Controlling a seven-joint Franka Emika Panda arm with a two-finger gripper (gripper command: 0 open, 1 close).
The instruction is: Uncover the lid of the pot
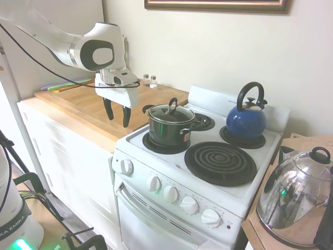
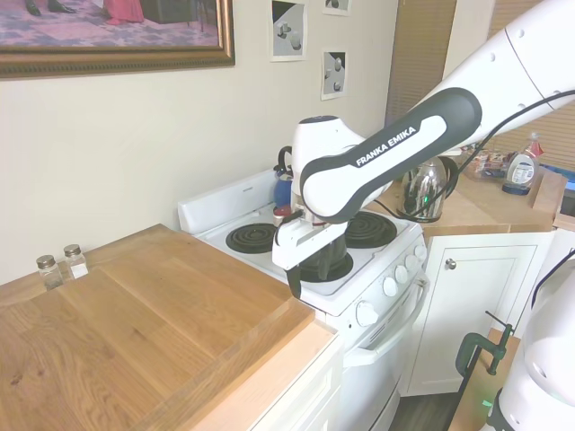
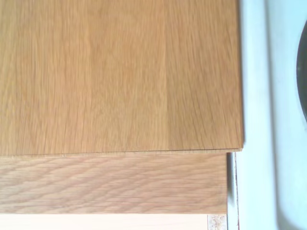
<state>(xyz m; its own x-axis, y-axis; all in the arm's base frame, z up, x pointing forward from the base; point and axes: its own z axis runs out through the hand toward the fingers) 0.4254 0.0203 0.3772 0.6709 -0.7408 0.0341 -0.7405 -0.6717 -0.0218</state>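
The glass lid is wide and round and lies across the pot (image 1: 167, 133). My gripper should next grab the lid by its narrow black loop handle (image 1: 173, 102) to uncover the pot.
The small dark pot (image 1: 167, 133) stands on the front left burner of the white stove (image 1: 156, 156). Its clear glass lid (image 1: 170, 113) rests on it, black loop handle (image 1: 172, 104) upright. My gripper (image 1: 117, 116) hangs open and empty above the wooden counter (image 1: 73, 107), to the left of the pot and apart from it. In the second exterior view the arm (image 2: 359, 171) covers most of the pot. The wrist view shows only the counter boards (image 3: 120, 76) and the stove's white edge (image 3: 254, 120).
A blue kettle (image 1: 246, 121) sits on the back right burner. The large front burner (image 1: 220, 162) is bare. A shiny metal kettle (image 1: 294, 198) stands on the counter right of the stove. Two small shakers (image 1: 150, 80) stand at the wall.
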